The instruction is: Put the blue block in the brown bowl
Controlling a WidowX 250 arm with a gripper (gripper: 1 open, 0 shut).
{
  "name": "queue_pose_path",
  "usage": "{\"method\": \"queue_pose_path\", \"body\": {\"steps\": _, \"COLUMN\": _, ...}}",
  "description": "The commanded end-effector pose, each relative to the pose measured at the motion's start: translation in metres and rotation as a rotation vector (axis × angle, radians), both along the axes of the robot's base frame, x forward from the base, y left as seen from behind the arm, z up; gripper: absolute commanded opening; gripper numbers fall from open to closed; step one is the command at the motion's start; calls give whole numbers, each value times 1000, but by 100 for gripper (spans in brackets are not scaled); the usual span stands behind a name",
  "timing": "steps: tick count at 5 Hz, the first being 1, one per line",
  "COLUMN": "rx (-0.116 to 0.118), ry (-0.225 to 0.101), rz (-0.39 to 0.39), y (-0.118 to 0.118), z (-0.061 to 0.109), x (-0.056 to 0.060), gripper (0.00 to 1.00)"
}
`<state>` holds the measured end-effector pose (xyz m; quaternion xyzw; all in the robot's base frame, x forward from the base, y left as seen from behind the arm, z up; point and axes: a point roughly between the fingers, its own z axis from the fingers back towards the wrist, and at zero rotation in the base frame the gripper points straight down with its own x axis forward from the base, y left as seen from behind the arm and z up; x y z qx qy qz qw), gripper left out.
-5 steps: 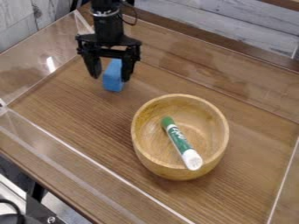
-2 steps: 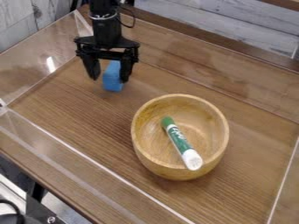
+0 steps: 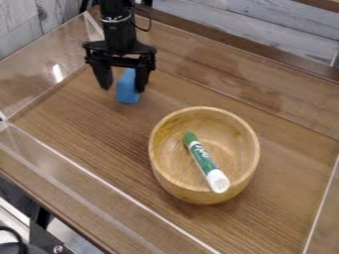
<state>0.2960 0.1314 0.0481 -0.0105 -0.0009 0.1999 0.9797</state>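
Observation:
The blue block [image 3: 127, 89] is between my gripper's fingers, which are down near the table, so they would hold the block if they closed now. It is time to close my gripper on the block.
The blue block [image 3: 127, 89] rests on the wooden table at the upper left. My gripper [image 3: 122, 83] points straight down over it, open, with one black finger on each side of the block. I cannot tell whether the fingers touch it. The brown bowl [image 3: 169, 171] stands to the lower right, well apart from the gripper. A green-and-white marker [image 3: 204, 162] lies inside the bowl.
A clear raised wall [image 3: 79, 184] borders the wooden table on the left and front edges. A grey planked surface [image 3: 265, 25] runs along the back. Bare tabletop lies between the block and the bowl.

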Motion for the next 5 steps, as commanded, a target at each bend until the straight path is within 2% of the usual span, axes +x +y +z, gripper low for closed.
{"method": "queue_pose_path", "body": {"steps": 1, "rx": 13, "ry": -37, "rz": 5, "y": 6, "z": 8, "x": 3, "gripper": 100}}
{"method": "queue_pose_path", "body": {"steps": 2, "rx": 11, "ry": -38, "rz": 4, "y": 4, "z": 8, "x": 2, "gripper": 100}}
{"method": "queue_pose_path", "body": {"steps": 3, "rx": 6, "ry": -38, "rz": 1, "y": 2, "z": 6, "x": 2, "gripper": 0}}
{"method": "queue_pose_path", "body": {"steps": 5, "rx": 2, "ry": -32, "rz": -35, "y": -8, "z": 20, "x": -1, "gripper": 0}}
